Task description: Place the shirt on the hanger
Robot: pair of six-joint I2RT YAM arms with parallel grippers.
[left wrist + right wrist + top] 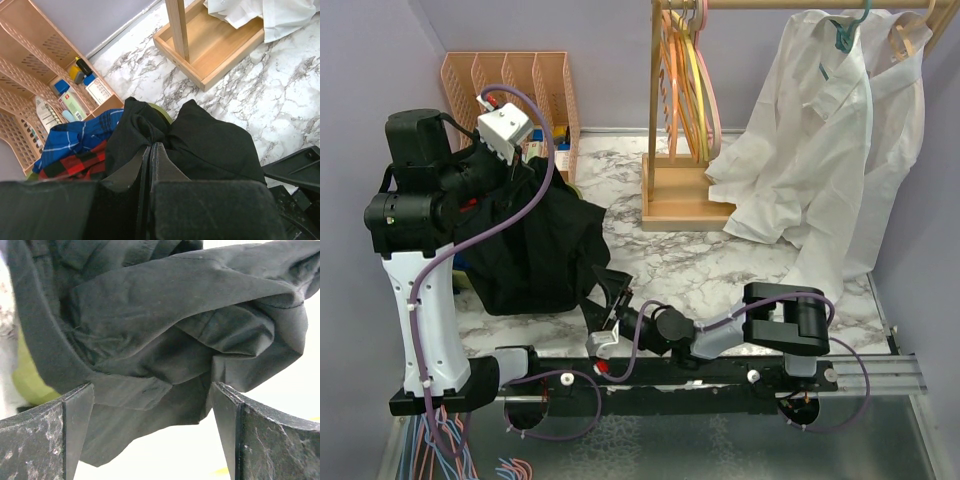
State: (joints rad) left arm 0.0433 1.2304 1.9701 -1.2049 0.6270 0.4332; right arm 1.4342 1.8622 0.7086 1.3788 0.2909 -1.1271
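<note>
I need to spread the shirt for the hanger [712, 100], so my right gripper should next grab the black shirt's hem [590, 284], away from the left gripper's fold.
The black shirt [535, 250] hangs in a bunch from my raised left gripper [505, 175] at the left of the table. In the left wrist view the left gripper [151, 146] is shut on a pinched fold of the shirt [210, 140]. My right gripper [600, 297] is open, low at the shirt's lower right edge. In the right wrist view the shirt's hem [165, 340] hangs between and beyond the open fingers [75, 415], and I cannot tell whether it touches them. The pink hanger [712, 100] hangs on the wooden rack among the orange and yellow ones.
A wooden rack base [680, 200] stands to the right of the black shirt, and two white shirts [820, 150] hang on the rail at right. A red, black and blue plaid garment [75, 150] lies under the shirt. A peach organiser [510, 80] with small items stands at the back left.
</note>
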